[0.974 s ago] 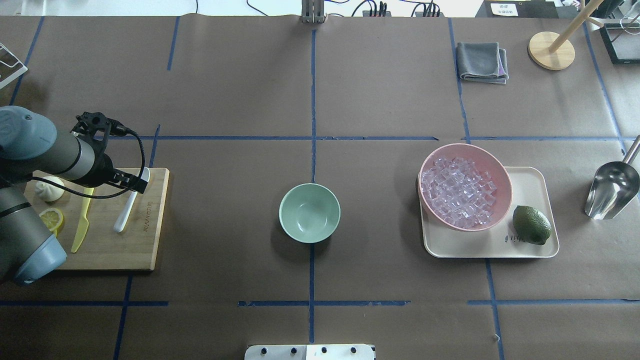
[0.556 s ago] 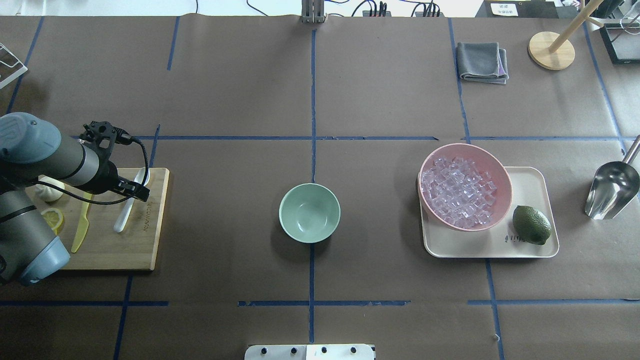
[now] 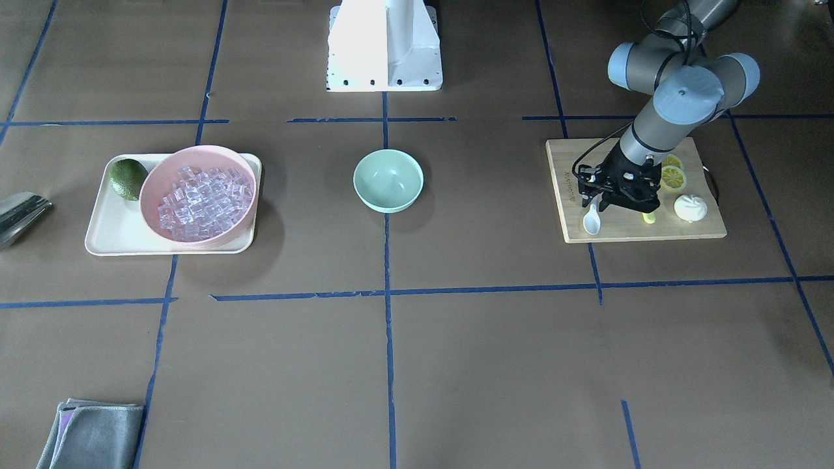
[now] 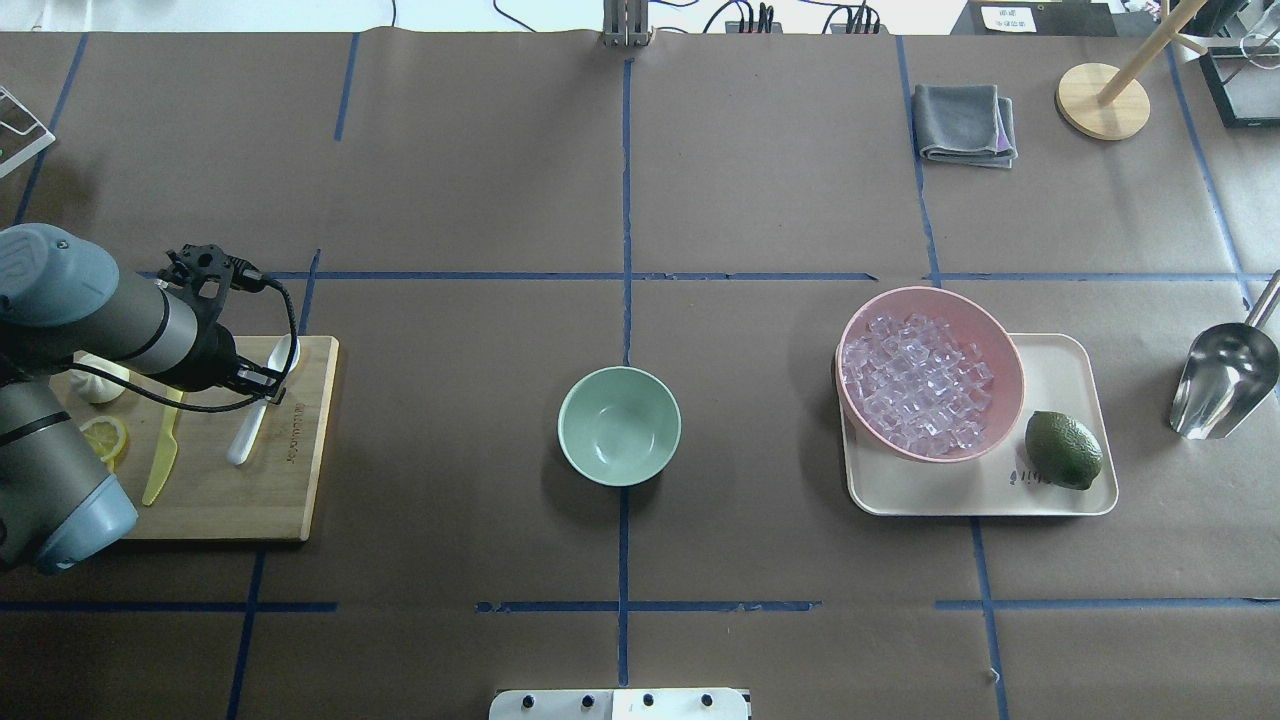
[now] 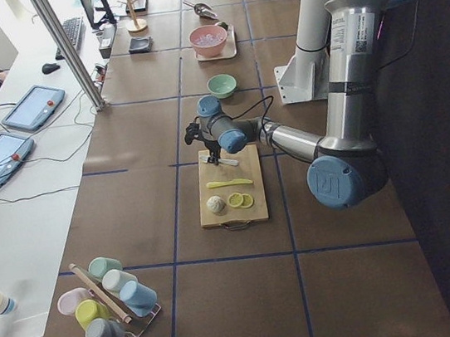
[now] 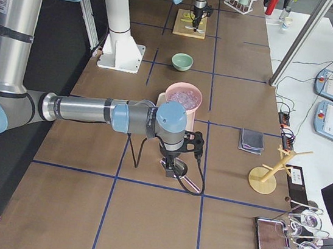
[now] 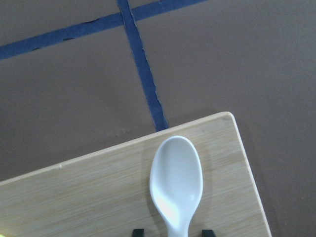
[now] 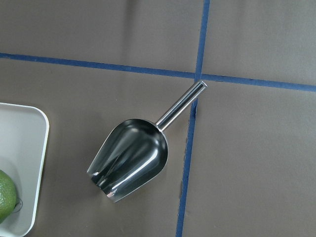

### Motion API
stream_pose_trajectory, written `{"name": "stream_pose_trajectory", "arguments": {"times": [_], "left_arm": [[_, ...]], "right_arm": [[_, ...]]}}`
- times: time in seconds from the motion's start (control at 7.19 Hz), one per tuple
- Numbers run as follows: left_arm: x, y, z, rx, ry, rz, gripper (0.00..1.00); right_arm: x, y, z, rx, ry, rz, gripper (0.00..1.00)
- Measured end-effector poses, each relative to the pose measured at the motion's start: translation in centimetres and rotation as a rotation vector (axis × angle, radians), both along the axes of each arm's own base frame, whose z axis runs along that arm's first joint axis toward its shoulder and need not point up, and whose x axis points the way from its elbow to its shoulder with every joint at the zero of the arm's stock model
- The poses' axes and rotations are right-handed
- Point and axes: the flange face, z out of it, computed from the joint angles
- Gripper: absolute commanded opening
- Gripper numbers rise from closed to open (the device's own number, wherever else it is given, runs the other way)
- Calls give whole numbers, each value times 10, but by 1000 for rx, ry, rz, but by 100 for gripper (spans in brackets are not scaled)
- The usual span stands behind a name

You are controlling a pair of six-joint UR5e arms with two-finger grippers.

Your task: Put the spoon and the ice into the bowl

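Observation:
The spoon's scoop end (image 3: 591,222) is broad and rounded, so my left gripper needs to grab the spoon next by its slim handle just behind the neck (image 3: 596,200).
The white spoon (image 4: 250,415) lies on the wooden cutting board (image 4: 290,480) at the table's left. My left gripper (image 4: 262,381) hangs low over its upper handle. In the left wrist view the two fingertips (image 7: 138,231) stand apart on either side of the spoon's neck (image 7: 176,182), so it is open. The mint-green bowl (image 4: 619,425) sits empty at the table's middle. The ice (image 4: 920,385) fills the pink bowl (image 4: 1008,350) on the right. My right gripper (image 6: 172,165) shows only in the exterior right view, over the metal scoop; I cannot tell its state.
A yellow-green knife (image 4: 163,450), lemon slices (image 4: 103,437) and a white bun (image 4: 98,378) share the board. The pink bowl and a lime (image 4: 1063,450) sit on a cream tray (image 4: 1060,370). A steel scoop (image 4: 1222,380) lies far right; a grey cloth (image 4: 965,123) lies at the back.
My left gripper has come down and slightly to the front over the spoon's handle. The spoon, bowl and ice have not moved.

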Motion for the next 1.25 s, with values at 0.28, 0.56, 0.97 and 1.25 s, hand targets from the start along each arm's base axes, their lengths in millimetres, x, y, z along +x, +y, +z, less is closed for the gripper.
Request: {"name": "stream_pose_trajectory", "arguments": {"times": [0.28, 0.56, 0.97, 1.25], "left_arm": [[-3, 2, -15, -2, 0, -3, 0], [1, -1, -71, -19, -15, -10, 0], [67, -14, -190, -63, 76, -46, 0], [134, -7, -253, -93, 127, -24, 1]], "right_arm": [[0, 0, 0, 0, 0, 0, 100], [0, 0, 0, -1, 0, 0, 100], [0, 0, 1, -3, 0, 0, 100], [0, 0, 2, -4, 0, 0, 100]]}}
